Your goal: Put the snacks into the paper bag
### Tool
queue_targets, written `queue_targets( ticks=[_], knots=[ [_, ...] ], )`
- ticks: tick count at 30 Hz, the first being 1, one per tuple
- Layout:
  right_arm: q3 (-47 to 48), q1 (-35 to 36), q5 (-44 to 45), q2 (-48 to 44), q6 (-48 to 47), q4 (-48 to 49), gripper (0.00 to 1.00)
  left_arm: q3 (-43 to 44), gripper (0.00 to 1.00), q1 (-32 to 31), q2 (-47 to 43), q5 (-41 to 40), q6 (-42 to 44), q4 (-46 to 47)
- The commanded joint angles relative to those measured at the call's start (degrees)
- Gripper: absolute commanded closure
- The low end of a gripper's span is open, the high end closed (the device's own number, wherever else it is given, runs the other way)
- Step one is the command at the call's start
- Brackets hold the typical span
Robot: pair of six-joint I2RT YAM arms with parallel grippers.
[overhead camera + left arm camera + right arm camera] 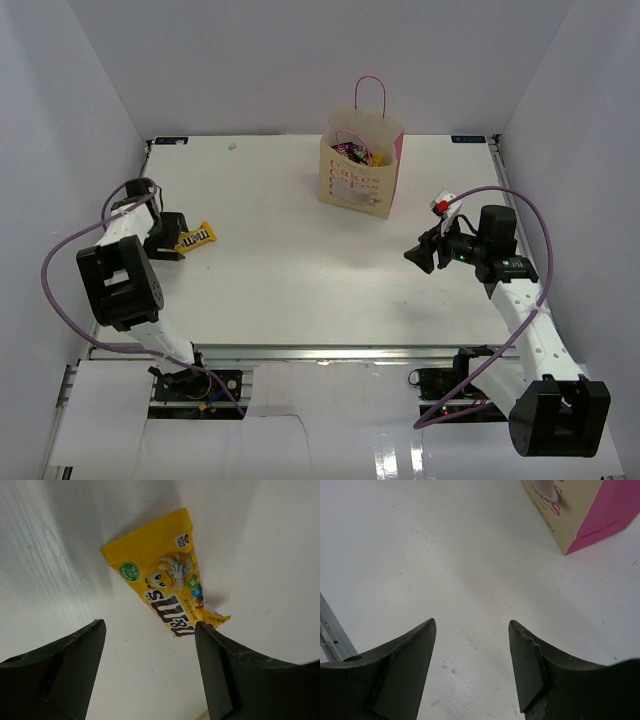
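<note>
I would leave the yellow candy pack (196,238) (167,581) behind on the white table if I lifted my left gripper now, because its fingers are wide apart and short of the pack.
A yellow candy pack (196,238) lies flat on the white table at the left; it fills the middle of the left wrist view (162,592). My left gripper (172,240) is open and empty just left of it, its fingers (70,660) apart, the pack just ahead of their tips. The cream paper bag (358,170) with pink sides stands upright at the back centre, with several snacks showing in its mouth. Its lower corner shows in the right wrist view (580,515). My right gripper (420,252) is open and empty, above the table, right and in front of the bag.
The table's back edge runs behind the bag, with white walls on three sides. A metal rail (330,635) shows at the left of the right wrist view. A small red and white part (441,203) sits on the right arm.
</note>
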Motion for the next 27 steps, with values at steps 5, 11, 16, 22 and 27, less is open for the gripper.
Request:
queue_targets(
  ticks=[5, 11, 16, 22, 27],
  knots=[
    [-0.34, -0.26, -0.01, -0.25, -0.28, 0.71, 0.34, 7.33, 0.2, -0.18, 4.23, 3.08, -18.34, -2.61],
    [-0.52, -0.53, 0.42, -0.51, -0.28, 0.62, 0.34, 8.3, 0.2, -0.01, 9.07, 2.99, -20.1, -5.58],
    [-0.34, -1.05, 0.51, -0.25, -0.28, 0.54, 0.34, 8.22, 0.26, -0.01, 11.36, 3.08, -21.07, -7.53],
    [0.09, -1.23, 0.34, 0.28, -0.28, 0.54, 0.34, 10.14, 0.52, -0.01, 13.29, 3.77, -19.49, -7.8],
    [1.15, -1.23, -0.71, 0.63, -0.63, -0.17, 0.34, 13.74, 0.75, -0.09, 12.42, 5.18, -13.35, -6.14]
  ],
)
